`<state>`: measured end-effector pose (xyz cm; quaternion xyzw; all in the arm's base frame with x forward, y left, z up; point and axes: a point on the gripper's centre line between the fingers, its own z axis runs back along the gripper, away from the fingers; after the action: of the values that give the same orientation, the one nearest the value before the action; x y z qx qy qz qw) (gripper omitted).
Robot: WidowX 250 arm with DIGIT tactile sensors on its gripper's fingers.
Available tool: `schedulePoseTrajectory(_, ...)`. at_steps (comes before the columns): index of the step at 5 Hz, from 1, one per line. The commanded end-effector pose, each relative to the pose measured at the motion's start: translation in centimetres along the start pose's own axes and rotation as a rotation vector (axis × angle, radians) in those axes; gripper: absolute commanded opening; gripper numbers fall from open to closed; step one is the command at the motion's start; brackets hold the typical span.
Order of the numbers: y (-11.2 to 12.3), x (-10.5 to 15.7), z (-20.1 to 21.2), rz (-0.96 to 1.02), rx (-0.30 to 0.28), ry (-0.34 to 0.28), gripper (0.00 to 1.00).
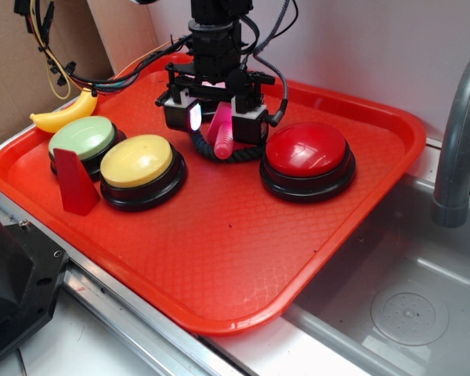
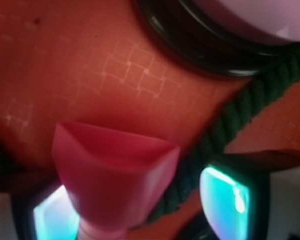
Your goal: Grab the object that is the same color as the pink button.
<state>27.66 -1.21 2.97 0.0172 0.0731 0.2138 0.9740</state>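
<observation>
The triangular head of the hot-pink toy bolt is between my fingers, above the rope, so my gripper would hold it if it closed next.
The hot-pink toy bolt leans at the back of the red tray, on a dark green rope. My gripper hangs low over it, open, one finger on each side of the bolt. In the wrist view the bolt's triangular head fills the lower left. It lies against the left pad, with a gap to the right pad. The pink button shows at the top right of the wrist view, just past the rope. In the exterior view my arm hides the button.
A red button stands right of the gripper. A yellow button and a green button stand to the left, with a red wedge in front. A banana lies on the tray's edge. Sink and faucet are at right.
</observation>
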Motion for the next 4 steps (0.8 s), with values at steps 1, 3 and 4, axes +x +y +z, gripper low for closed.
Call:
schedulePoseTrajectory(1, -0.55, 0.69, -0.27, 0.027, -0.016, -0.052, 0.53)
schedulePoseTrajectory(3, -0.35, 0.73, -0.34, 0.026, -0.016, -0.051, 0.00)
schedulePoseTrajectory(4, -0.23, 0.79, -0.20, 0.033, 0.011, -0.059, 0.00)
